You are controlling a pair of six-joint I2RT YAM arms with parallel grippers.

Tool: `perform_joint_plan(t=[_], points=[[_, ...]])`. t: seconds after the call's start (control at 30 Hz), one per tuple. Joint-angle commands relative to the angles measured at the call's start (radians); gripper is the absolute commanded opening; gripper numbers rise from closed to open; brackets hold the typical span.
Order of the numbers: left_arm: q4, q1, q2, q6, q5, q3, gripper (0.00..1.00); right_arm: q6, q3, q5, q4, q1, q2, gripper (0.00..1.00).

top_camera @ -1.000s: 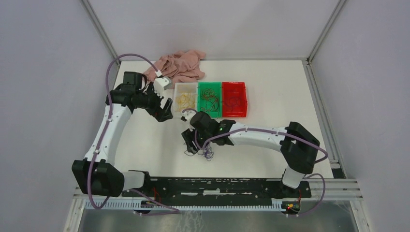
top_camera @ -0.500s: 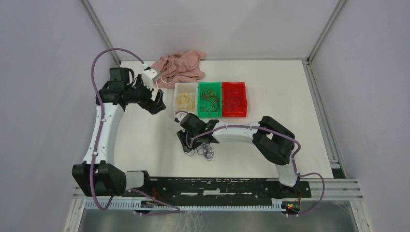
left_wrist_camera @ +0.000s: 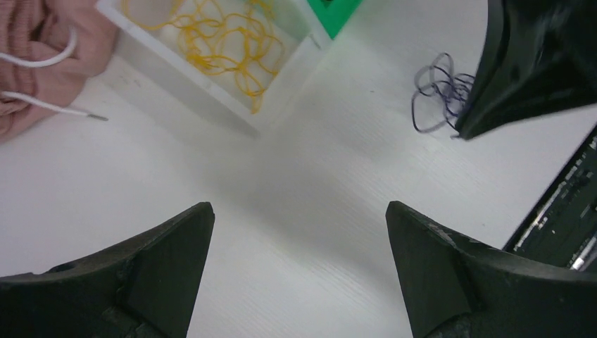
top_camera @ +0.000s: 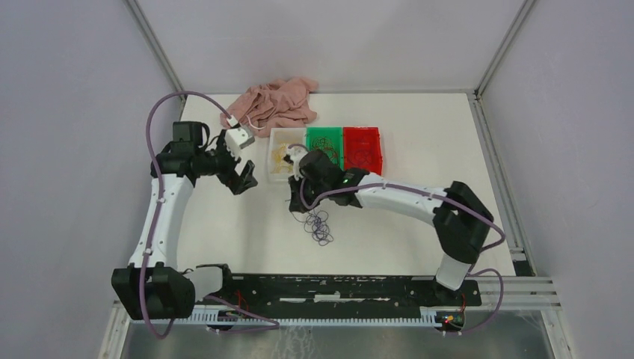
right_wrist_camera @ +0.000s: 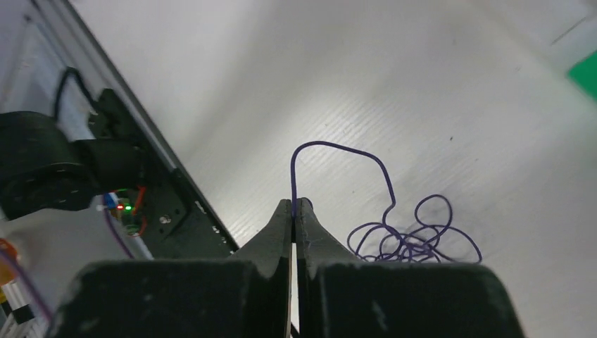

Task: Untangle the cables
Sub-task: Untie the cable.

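Observation:
My left gripper grabs the purple cable's arch [right_wrist_camera: 338, 146] beside my right gripper's fingers next, to leave the purple coil [right_wrist_camera: 415, 239] free to untangle.
A loose tangle of purple cables [top_camera: 320, 224] lies on the white table in front of the bins. My right gripper [right_wrist_camera: 294, 204] is shut on one purple strand [right_wrist_camera: 338, 148], which arches up from the jaws and runs back down into the purple coil [right_wrist_camera: 415, 239]. From above, the right gripper [top_camera: 297, 202] hangs just over the tangle's far end. My left gripper [left_wrist_camera: 299, 208] is open and holds nothing, hovering over bare table left of the bins [top_camera: 247, 178]. Yellow cables [left_wrist_camera: 225, 42] lie in the white bin [top_camera: 278, 136].
A green bin [top_camera: 324, 133] and a red bin [top_camera: 362, 132] stand in a row with the white one, each with dark strands inside. A pink garment [top_camera: 277, 103] with a white drawstring [left_wrist_camera: 42, 63] lies behind them. The black base rail [top_camera: 336, 288] runs along the near edge.
My right gripper has closed on a purple strand and moved back toward the bins, stretching the tangle out. The left arm shifted slightly, its gripper still open.

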Motion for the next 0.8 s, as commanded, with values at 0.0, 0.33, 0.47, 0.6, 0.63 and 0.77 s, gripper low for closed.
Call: perform_joint_plan(t=[0.0, 0.33, 0.47, 0.6, 0.63, 0.77], points=[[-0.091, 0.003, -0.096, 0.294, 0.206, -0.131, 0.99, -0.040, 0.019, -0.155, 0.038, -0.049, -0.166, 0.00], [0.017, -0.058, -0.348, 0.422, 0.287, -0.307, 0.91, -0.032, 0.055, -0.424, 0.057, -0.072, -0.229, 0.00], [0.034, -0.075, -0.374, 0.427, 0.352, -0.325, 0.86, 0.015, 0.075, -0.489, 0.096, -0.074, -0.209, 0.00], [0.071, -0.133, -0.386, 0.387, 0.358, -0.366, 0.79, 0.074, 0.081, -0.539, 0.156, -0.073, -0.190, 0.00], [0.083, -0.146, -0.388, 0.372, 0.357, -0.377, 0.77, 0.092, 0.082, -0.550, 0.167, -0.073, -0.187, 0.00], [0.099, -0.215, -0.386, 0.288, 0.379, -0.395, 0.74, 0.123, 0.088, -0.561, 0.192, -0.073, -0.183, 0.00]])
